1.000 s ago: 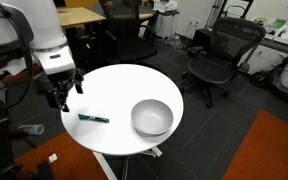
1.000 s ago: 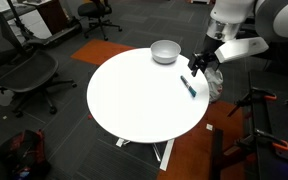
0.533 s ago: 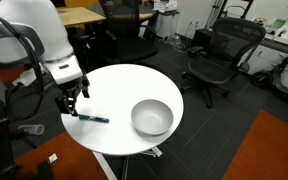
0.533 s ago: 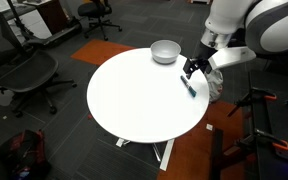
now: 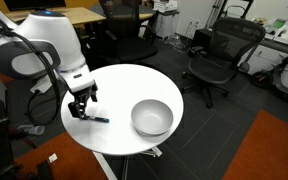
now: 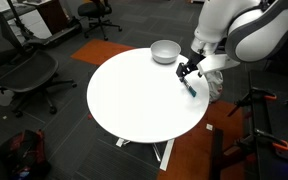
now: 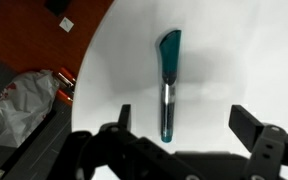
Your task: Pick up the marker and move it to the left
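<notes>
My fingers are above the marker (image 5: 96, 119) (image 7: 168, 85) in an exterior view, so it is too early to close. My gripper lowers, and only then closes on the marker.
The marker (image 7: 168, 85), a short dark stick with a teal end, lies flat on the round white table (image 5: 124, 90) near its edge. It shows in both exterior views (image 5: 96, 119) (image 6: 191, 87). My gripper (image 7: 184, 125) hangs open just above it, one finger on each side, the marker's end between the jaws. In the exterior views the gripper (image 5: 82, 104) (image 6: 188, 73) hovers over the marker without touching it. The grey bowl (image 5: 151, 117) (image 6: 165, 51) stands on the table apart from the marker.
Black office chairs (image 5: 216, 55) (image 6: 26, 72) stand around the table. A white bag (image 7: 24, 105) lies on the floor below the table's edge. Orange carpet (image 5: 269, 150) lies beside the table. Desks (image 5: 69, 15) stand behind.
My gripper has moved in over the table and come down above the marker. The marker and bowl have not moved.
</notes>
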Motion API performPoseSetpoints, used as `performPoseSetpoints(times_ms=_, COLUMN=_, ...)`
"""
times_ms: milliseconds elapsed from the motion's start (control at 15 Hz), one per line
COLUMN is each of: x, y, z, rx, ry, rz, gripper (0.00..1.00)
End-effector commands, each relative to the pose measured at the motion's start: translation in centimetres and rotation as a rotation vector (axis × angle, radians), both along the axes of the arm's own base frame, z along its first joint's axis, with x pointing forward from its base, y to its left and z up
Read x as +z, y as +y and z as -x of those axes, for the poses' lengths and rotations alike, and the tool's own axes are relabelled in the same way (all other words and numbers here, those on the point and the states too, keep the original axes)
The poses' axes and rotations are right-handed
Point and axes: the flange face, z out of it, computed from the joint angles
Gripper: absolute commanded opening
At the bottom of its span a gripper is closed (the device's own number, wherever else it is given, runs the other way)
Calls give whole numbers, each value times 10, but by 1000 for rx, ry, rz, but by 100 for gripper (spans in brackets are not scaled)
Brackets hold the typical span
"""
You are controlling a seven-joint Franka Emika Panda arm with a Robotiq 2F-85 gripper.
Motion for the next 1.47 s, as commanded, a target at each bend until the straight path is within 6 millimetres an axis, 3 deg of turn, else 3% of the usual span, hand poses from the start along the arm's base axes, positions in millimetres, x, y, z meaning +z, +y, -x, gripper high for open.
performPoseSetpoints(times_ms=0, x=-14, y=-4, z=-12, rx=10, ry=-7, rz=-8, gripper=100)
performPoseSetpoints(times_ms=667, x=-37, y=-11, z=-17, rx=3, ry=23, rz=-36, gripper=100)
performPoseSetpoints(times_ms=733, x=-39, y=-11, z=-17, rx=3, ry=26, rz=-37, gripper=75)
performPoseSetpoints(times_ms=867, x=-41, y=-10, z=-16, rx=-1, ry=28, rz=-39, gripper=66)
performPoseSetpoints(times_ms=1400, x=-44, y=-6, z=-14, rx=-3, ry=36, rz=-43, gripper=3)
